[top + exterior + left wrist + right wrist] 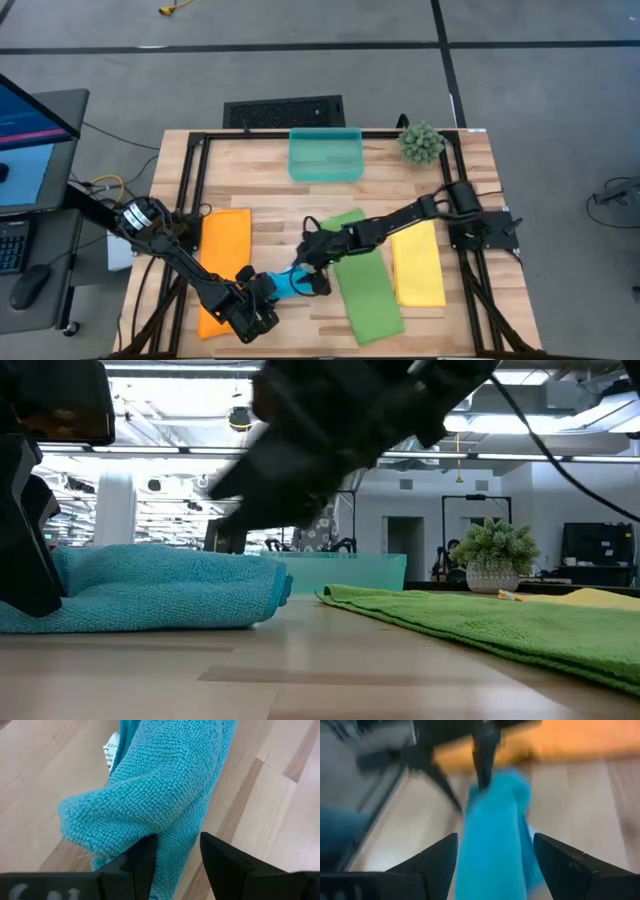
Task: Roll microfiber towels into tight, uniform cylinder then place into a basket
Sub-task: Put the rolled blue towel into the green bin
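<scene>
My right gripper needs to grab the blue towel (pixel 293 283) by its rolled end next, to put it into the basket.
The bright blue towel (pixel 293 283), loosely rolled, lies along the table near the front edge; in the low view the blue towel (pixel 150 590) rests on the wood. My left gripper (pixel 268 290) is open at its left end. My right gripper (pixel 310 268) is open over its right end; in the right wrist view its fingers (pixel 437 862) stand on either side of the blue towel (pixel 492 845); whether they touch it I cannot tell. The orange towel (pixel 225 265), green towel (pixel 365 275) and yellow towel (pixel 418 262) lie flat. The basket (pixel 325 158) stands at the far edge. My left gripper's two fingers stand apart at the rolled towel's left end (pixel 175 845), with cloth and bare wood showing between them. The fingers slant down from the table's near left. The towel lies on the table and is not lifted.
A spiky green plant ball (pixel 420 143) sits at the far right corner beside the basket. The green towel's near edge (pixel 420 605) lies close to the right of the blue roll. A dark metal frame (pixel 195 150) rims the table.
</scene>
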Tool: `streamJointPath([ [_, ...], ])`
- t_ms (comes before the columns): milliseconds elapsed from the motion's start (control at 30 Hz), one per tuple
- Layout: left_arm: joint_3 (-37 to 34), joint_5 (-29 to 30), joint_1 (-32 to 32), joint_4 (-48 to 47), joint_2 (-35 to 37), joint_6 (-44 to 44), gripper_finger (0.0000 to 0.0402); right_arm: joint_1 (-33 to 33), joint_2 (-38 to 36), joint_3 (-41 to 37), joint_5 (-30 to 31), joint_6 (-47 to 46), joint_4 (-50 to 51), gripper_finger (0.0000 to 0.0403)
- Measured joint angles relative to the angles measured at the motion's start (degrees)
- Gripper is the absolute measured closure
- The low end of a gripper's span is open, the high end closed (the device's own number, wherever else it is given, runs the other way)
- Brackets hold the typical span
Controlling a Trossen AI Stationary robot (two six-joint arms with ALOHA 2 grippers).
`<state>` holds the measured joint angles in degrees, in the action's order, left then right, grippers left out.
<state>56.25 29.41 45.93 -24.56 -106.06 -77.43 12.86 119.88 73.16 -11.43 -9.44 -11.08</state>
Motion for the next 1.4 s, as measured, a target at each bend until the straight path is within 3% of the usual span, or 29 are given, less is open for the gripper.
streamJointPath([
  [67,0.0,0.0,0.0,0.1,0.0,0.0,0.0251,-0.3,0.6,-0.8,0.4,-0.8,2.8,0.0117],
  [467,0.0,0.8,0.0,0.1,0.0,0.2,0.0251,-0.9,8.7,2.2,-4.7,-7.5,-4.4,0.0117],
  [600,0.0,1.4,-0.1,-0.2,-0.1,0.2,0.0251,-0.7,10.9,4.8,-9.0,-10.3,-3.2,0.0117],
  [800,0.0,1.9,-0.2,-0.2,-0.1,1.7,0.0251,0.4,11.3,7.3,-9.7,-10.8,0.7,0.0129],
  [967,0.0,2.5,-0.3,-0.3,-0.1,1.8,0.0251,0.5,10.9,7.2,-10.6,-12.5,1.3,0.0195],
  [1200,0.2,3.5,-0.3,-0.5,-0.2,2.8,0.0251,0.5,10.9,7.2,-10.9,-12.8,1.3,0.0359],
  [1400,2.1,3.6,-0.3,-1.4,-0.3,7.0,0.0250,0.5,10.9,7.2,-11.0,-14.5,1.1,0.0365],
])
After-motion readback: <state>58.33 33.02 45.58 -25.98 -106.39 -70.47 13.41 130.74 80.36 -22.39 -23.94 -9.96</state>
